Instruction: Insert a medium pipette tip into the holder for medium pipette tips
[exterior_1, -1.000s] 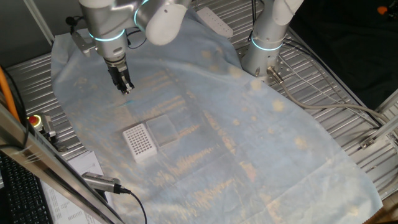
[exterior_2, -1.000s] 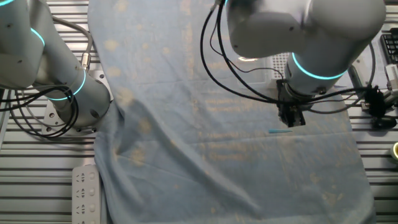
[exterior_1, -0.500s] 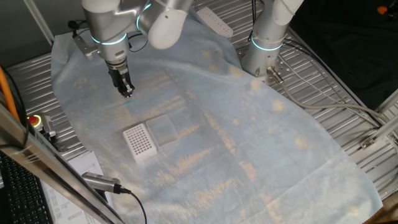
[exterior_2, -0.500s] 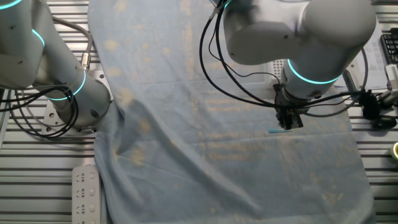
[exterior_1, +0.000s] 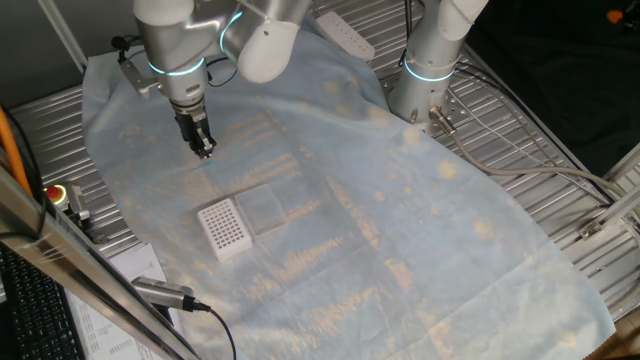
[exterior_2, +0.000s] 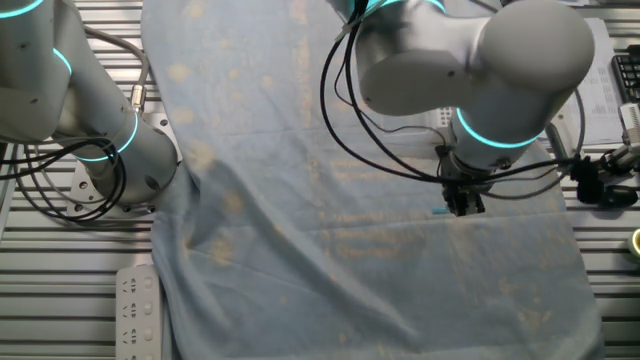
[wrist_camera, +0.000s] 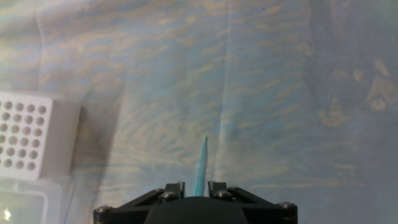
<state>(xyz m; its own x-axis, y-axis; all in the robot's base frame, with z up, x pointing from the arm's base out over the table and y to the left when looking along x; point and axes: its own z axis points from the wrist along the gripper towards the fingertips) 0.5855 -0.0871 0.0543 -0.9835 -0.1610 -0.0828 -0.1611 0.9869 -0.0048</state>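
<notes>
I need to pick up the pipette tip by its wide end (exterior_1: 203, 160) with my gripper next, so the pipette tip's point stays free to go into the holder.
The medium pipette tip (wrist_camera: 202, 162), a thin pale blue sliver, lies on the cloth with its point away from the hand. It also shows by the fingers in one fixed view (exterior_1: 206, 161) and in the other fixed view (exterior_2: 439, 211). My gripper (wrist_camera: 196, 184) straddles the tip's wide end, a small gap still showing between its jaws, so it is open. The gripper also shows in one fixed view (exterior_1: 204, 152) and in the other fixed view (exterior_2: 462, 208). The white holder for medium pipette tips (exterior_1: 223, 226) stands nearer the front; it is at the left edge of the hand view (wrist_camera: 28, 134).
A clear plastic box (exterior_1: 263, 209) sits against the holder, also at the lower left of the hand view (wrist_camera: 25, 202). A wrinkled pale cloth (exterior_1: 400, 230) covers the table. My own arm's base (exterior_1: 418, 85) stands at the back right. A power strip (exterior_1: 345, 35) lies at the back.
The gripper has come down and shifted slightly, from just above the pipette tip to straddling it at the cloth. The tip, holder and box have not moved.
</notes>
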